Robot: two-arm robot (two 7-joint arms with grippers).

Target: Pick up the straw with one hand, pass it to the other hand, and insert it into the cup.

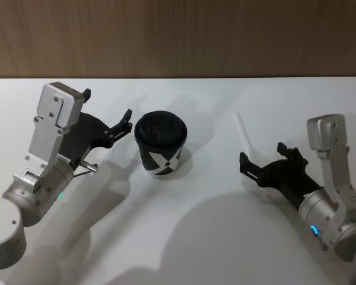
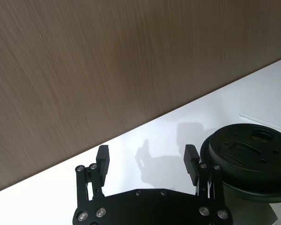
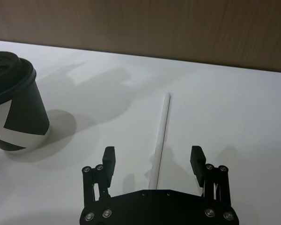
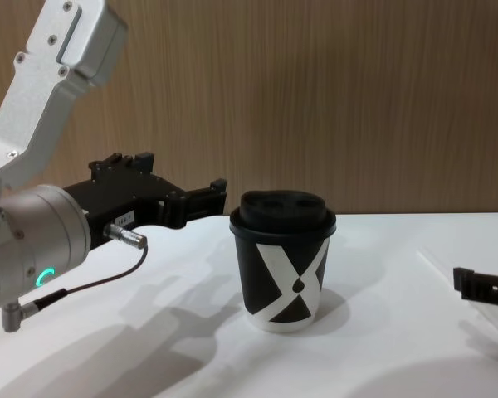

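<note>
Next, my right gripper grips the straw by one end (image 1: 253,159), which leaves the straw's other end (image 1: 238,115) free for my left gripper to grab.
The thin white straw (image 1: 243,133) lies flat on the white table, to the right of the cup. The black paper cup (image 1: 160,143) with a white X and a domed black lid stands upright at the table's middle. My right gripper (image 1: 262,155) is open just behind the straw's near end. In the right wrist view the straw (image 3: 162,131) runs out from between the open fingers (image 3: 196,156), untouched. My left gripper (image 1: 107,105) hovers open just left of the cup, holding nothing. From the chest its fingers (image 4: 209,195) point at the cup's lid (image 4: 284,211).
A wooden wall (image 1: 178,35) closes the far edge of the table (image 1: 184,237). A thin black cable (image 4: 91,286) loops under the left arm. The right gripper's tip (image 4: 484,287) pokes in at the chest view's right edge.
</note>
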